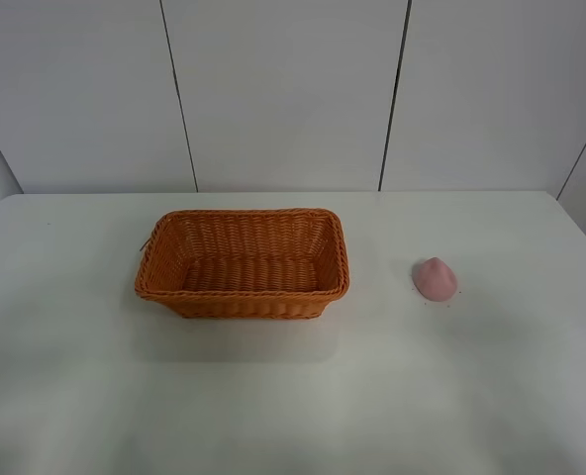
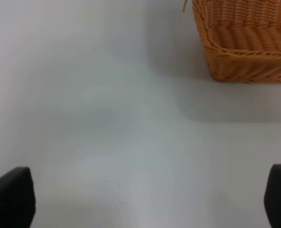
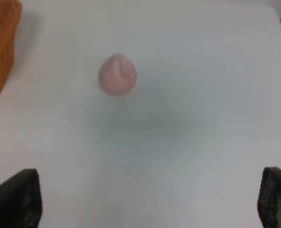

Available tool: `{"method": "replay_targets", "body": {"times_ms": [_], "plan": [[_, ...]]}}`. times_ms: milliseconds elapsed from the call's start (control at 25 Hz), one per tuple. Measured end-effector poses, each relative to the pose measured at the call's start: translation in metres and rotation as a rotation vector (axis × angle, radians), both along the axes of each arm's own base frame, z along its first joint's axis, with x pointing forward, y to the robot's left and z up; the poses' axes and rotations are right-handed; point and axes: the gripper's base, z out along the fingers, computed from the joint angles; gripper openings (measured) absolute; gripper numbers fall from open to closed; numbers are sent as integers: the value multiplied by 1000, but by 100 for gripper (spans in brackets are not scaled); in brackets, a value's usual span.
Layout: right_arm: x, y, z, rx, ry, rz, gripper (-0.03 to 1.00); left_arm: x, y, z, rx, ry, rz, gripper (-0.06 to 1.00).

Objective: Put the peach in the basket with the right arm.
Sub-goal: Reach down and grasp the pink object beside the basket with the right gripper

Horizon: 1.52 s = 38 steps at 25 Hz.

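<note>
My right gripper will next grab the pink peach by its tapered tip [image 1: 435,266] to put it in the wicker basket [image 1: 244,263].
The orange-brown wicker basket [image 1: 244,263] stands in the middle of the white table [image 1: 293,396], with nothing inside it. The pink peach [image 1: 436,279] lies on the table to the basket's right, a short gap away. Neither arm shows in the exterior high view. In the right wrist view the peach [image 3: 117,74] lies ahead of my right gripper [image 3: 150,199], which is open with its fingertips [image 3: 14,199] far apart over bare table; a corner of the basket [image 3: 0,45] shows at the side. My left gripper [image 2: 140,197] is open too, with the basket's corner [image 2: 245,42] ahead of it.
White wall panels [image 1: 283,89] rise behind the table's far edge. The table's right edge [image 1: 580,233] runs well away from the peach.
</note>
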Motion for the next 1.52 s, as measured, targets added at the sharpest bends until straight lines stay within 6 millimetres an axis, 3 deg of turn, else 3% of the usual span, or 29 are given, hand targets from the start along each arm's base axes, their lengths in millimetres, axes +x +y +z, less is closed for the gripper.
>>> {"method": "replay_targets", "body": {"times_ms": [240,440,720,920,1080,1240,1520], "plan": [[76,3,22,1,268,-10,70,0,0,0,0,0,0,99],[157,6,17,-7,476,-12,70,0,0,0,0,0,0,99],[277,11,-22,-4,682,-13,70,0,0,0,0,0,0,99],[345,15,-58,0,758,-14,70,0,0,0,0,0,0,99],[371,28,-78,-9,793,14,70,0,0,0,0,0,0,99],[378,46,-94,-20,809,53,70,0,0,0,0,0,0,99],[387,48,-130,-19,846,34,70,0,0,0,0,0,0,99]]}}
